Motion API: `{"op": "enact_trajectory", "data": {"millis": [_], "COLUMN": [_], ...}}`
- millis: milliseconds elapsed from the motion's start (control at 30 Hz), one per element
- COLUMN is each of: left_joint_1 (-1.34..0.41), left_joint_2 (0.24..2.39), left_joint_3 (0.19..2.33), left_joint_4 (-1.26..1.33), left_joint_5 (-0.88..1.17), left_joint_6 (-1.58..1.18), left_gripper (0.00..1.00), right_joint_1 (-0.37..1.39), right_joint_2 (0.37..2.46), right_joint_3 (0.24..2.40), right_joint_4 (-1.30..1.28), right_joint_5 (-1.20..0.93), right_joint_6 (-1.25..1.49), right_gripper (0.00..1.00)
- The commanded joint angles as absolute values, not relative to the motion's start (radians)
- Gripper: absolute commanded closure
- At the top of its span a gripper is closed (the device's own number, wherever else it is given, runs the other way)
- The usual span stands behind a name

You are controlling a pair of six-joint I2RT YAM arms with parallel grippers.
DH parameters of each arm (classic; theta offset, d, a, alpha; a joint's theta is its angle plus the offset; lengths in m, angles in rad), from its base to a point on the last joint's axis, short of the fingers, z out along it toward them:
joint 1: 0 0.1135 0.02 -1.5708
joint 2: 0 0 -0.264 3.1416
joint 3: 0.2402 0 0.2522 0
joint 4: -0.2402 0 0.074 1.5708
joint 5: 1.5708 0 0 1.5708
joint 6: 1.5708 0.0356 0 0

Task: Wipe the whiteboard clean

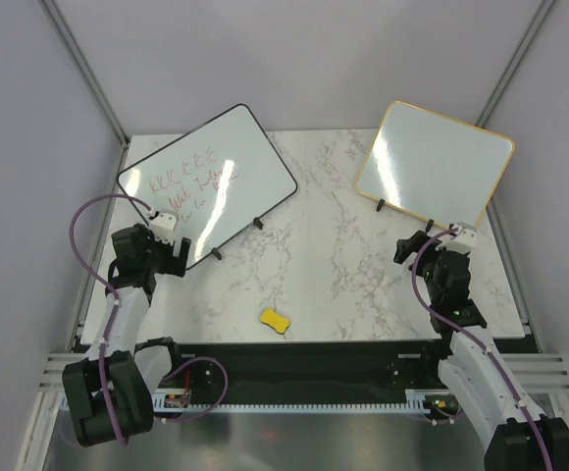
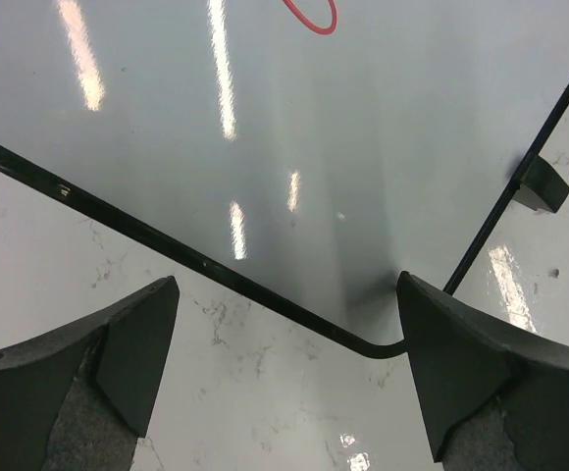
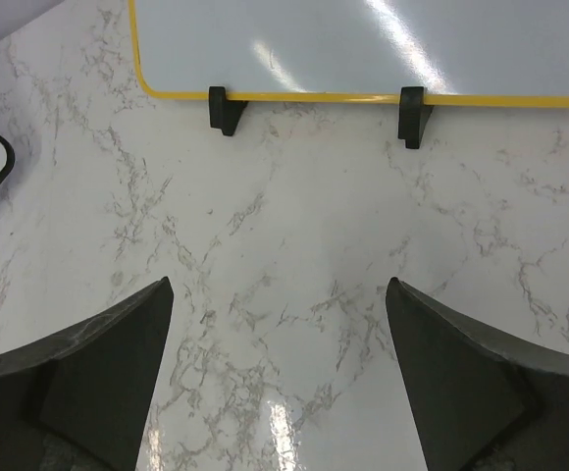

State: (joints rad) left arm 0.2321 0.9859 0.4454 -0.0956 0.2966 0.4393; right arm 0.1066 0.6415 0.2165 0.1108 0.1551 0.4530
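The bottom of the yellow eraser block has to stay free to erase the whiteboard [image 1: 206, 182]. My right gripper needs to reach the block and grab it across its narrow middle [image 1: 275, 320].
The whiteboard [image 1: 206, 182] with a thin black frame stands tilted at the back left of the marble table, red marker scribbles [image 1: 191, 186] on its left half. My left gripper [image 1: 159, 253] hovers open over its near corner. In the left wrist view that rounded corner [image 2: 363, 147] lies between the spread fingers [image 2: 137, 353], one red stroke [image 2: 314, 18] at the top edge, and nothing is gripped. My right gripper [image 1: 430, 245] is open above bare marble at the right, and the right wrist view [image 3: 280, 373] shows only tabletop between its fingers.
A gold-framed white board [image 1: 434, 164] stands at the back right on two black feet [image 3: 224, 108]. A small yellow eraser block [image 1: 277, 320] lies near the table's front edge, between the arms. The whiteboard's black foot [image 2: 542, 184] sits right of the left gripper.
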Motion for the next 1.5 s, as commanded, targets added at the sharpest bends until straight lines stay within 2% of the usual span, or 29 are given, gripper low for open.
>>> {"op": "enact_trajectory", "data": {"millis": [0,233,333,433,567,667,733,833,1000,1167,1367,1467], "left_joint_1": [0.229,0.230,0.232,0.250,0.287,0.305,0.319,0.362,0.556,0.664,0.680,0.681], "left_joint_2": [0.969,0.968,0.971,0.963,0.956,0.960,0.965,0.976,1.038,1.137,1.245,1.284], "left_joint_3": [0.463,0.497,0.534,0.567,0.633,0.687,0.715,0.745,0.804,0.851,0.894,0.911], "left_joint_4": [-0.057,-0.092,-0.133,-0.202,-0.342,-0.446,-0.489,-0.523,-0.555,-0.603,-0.600,-0.580], "left_joint_5": [0.255,0.256,0.230,0.213,0.304,0.417,0.491,0.575,0.794,0.989,1.068,1.083], "left_joint_6": [0.425,0.408,0.367,0.336,0.351,0.359,0.360,0.361,0.362,0.400,0.405,0.391], "left_gripper": [0.01,0.01,0.01,0.01,0.01,0.01,0.01,0.01,0.05,0.13,0.16,0.16], "right_joint_1": [0.104,0.104,0.104,0.104,0.104,0.146,0.276,0.567,0.987,1.164,1.253,1.259], "right_joint_2": [0.652,0.655,0.655,0.657,0.667,0.696,0.725,0.814,1.185,1.512,1.690,1.742], "right_joint_3": [0.224,0.238,0.238,0.227,0.225,0.284,0.365,0.484,0.681,0.888,1.000,1.023], "right_joint_4": [0.164,0.160,0.207,0.323,0.474,0.425,0.262,0.074,-0.116,-0.205,-0.219,-0.219], "right_joint_5": [0.146,0.130,0.062,-0.150,-0.420,-0.512,-0.410,-0.167,0.086,0.127,0.086,0.092], "right_joint_6": [0.463,0.459,0.472,0.492,0.535,0.522,0.419,0.273,0.172,0.132,0.135,0.138], "right_gripper": [0.02,0.02,0.02,0.02,0.02,0.04,0.10,0.11,0.16,0.17,0.20,0.26]}}
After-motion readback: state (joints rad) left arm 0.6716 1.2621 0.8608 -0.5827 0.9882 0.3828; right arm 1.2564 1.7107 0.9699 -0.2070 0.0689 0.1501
